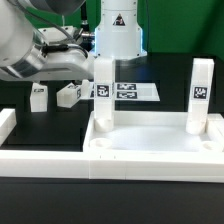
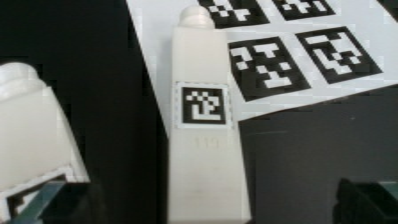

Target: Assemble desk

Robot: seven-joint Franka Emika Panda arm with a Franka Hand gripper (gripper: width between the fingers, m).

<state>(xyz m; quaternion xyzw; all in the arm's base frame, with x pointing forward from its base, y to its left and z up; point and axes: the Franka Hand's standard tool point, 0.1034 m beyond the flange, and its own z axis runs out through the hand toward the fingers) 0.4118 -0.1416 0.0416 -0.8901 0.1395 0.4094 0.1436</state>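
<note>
My gripper moves lower before closing on the tagged leg (image 2: 201,175), as its open fingers hang above the leg with dark table showing between them.
The white tray-like tabletop (image 1: 150,143) lies at the front. Two legs stand upright in it, one at the exterior view's left (image 1: 103,95) and one at the exterior view's right (image 1: 199,95). Two more legs (image 1: 39,97) (image 1: 70,94) lie loose on the black table. My gripper (image 1: 92,62) is above one of the loose legs. In the wrist view that leg (image 2: 205,120) lies between my fingers (image 2: 45,205), with a dark gap on each side. The gripper (image 2: 210,205) is open around it and not touching.
The marker board (image 1: 125,90) lies behind the tabletop and shows in the wrist view (image 2: 294,50) past the leg's rounded tip. Another white part (image 2: 36,130) lies close beside the leg. A white border rail (image 1: 6,122) runs along the exterior view's left.
</note>
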